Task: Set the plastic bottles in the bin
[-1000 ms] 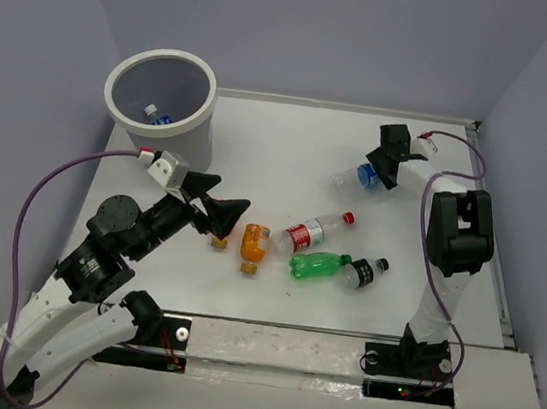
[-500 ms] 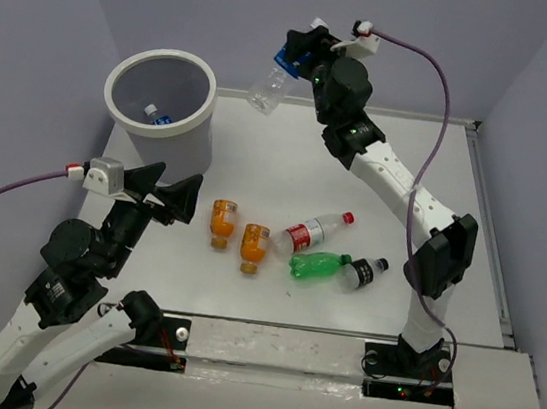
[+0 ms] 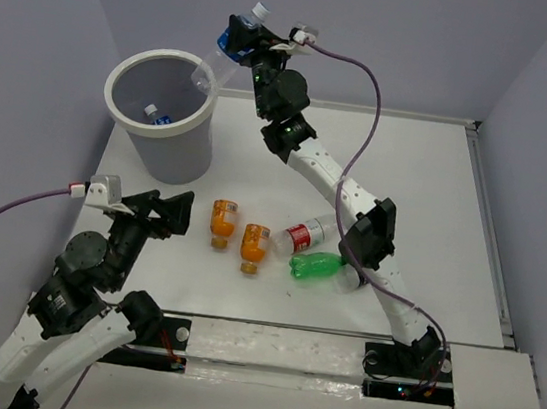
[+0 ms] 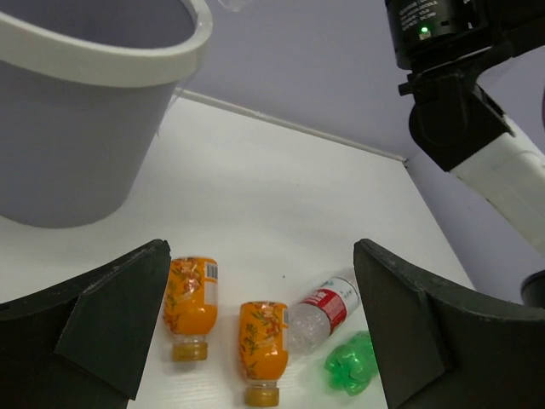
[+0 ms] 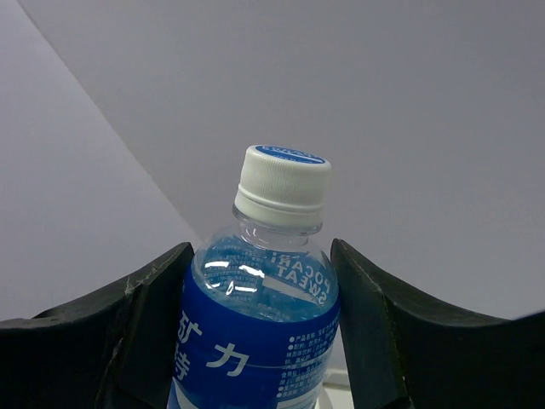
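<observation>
My right gripper should keep hold of the clear bottle for now, and first move about 6 cm to the left and about 6 cm down, so it is farther in before I let go. Only the bottle's base overlaps the bin's rim, so if I opened now, it would tip outside the bin (image 3: 122, 127).
My right gripper (image 3: 237, 40) is shut on a clear bottle with a blue label (image 3: 217, 56) and holds it tilted, base down, above the right rim of the bin (image 3: 122, 127). In the right wrist view the bottle (image 5: 264, 324) sits between the fingers, cap up. A second blue-labelled bottle (image 3: 154, 115) lies inside the bin. Two orange bottles (image 3: 222, 218) (image 3: 254, 244), a red-labelled bottle (image 3: 304, 235) and a green bottle (image 3: 316, 267) lie on the table. The dark-labelled bottle is hidden behind my right arm. My left gripper (image 3: 180, 212) is open and empty, just left of the orange bottles (image 4: 189, 296).
The right arm (image 3: 332, 182) stretches across the table over the lying bottles. The bin's wall (image 4: 77, 145) fills the left of the left wrist view. Grey walls close in the table on three sides.
My right arm has carried the blue-labelled bottle from the table's right back to above the bin's rim. My left gripper has drawn back to the left, away from the orange bottles.
</observation>
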